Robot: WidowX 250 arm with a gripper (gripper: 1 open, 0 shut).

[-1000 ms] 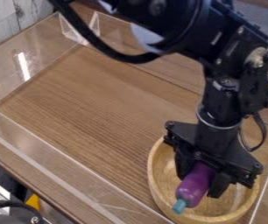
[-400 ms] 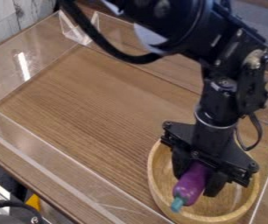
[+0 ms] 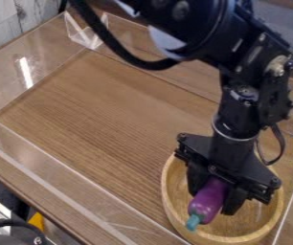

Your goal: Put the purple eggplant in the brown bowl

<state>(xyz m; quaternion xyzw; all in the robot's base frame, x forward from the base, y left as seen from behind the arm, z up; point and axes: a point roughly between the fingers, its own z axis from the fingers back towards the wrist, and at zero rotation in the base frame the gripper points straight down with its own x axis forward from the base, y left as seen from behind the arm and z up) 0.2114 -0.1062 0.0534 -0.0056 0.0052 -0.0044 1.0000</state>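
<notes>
The eggplant's teal cap sits low inside the brown bowl's rim (image 3: 172, 199), so my gripper opens now. The eggplant would rest in the bowl.
The purple eggplant (image 3: 210, 202) hangs stem end down, its teal cap near the floor of the brown bowl (image 3: 177, 198). My black gripper (image 3: 221, 196) points straight down over the bowl and is shut on the eggplant's upper body. The bowl sits at the lower right of the wooden table, its far side hidden behind the gripper and arm. Whether the stem cap touches the bowl's floor I cannot tell.
A clear plastic wall (image 3: 59, 206) runs along the table's near left edge, and another clear panel (image 3: 34, 57) stands at the far left. The black arm (image 3: 226, 48) reaches in from the top. Bare wooden tabletop (image 3: 98, 124) lies left of the bowl.
</notes>
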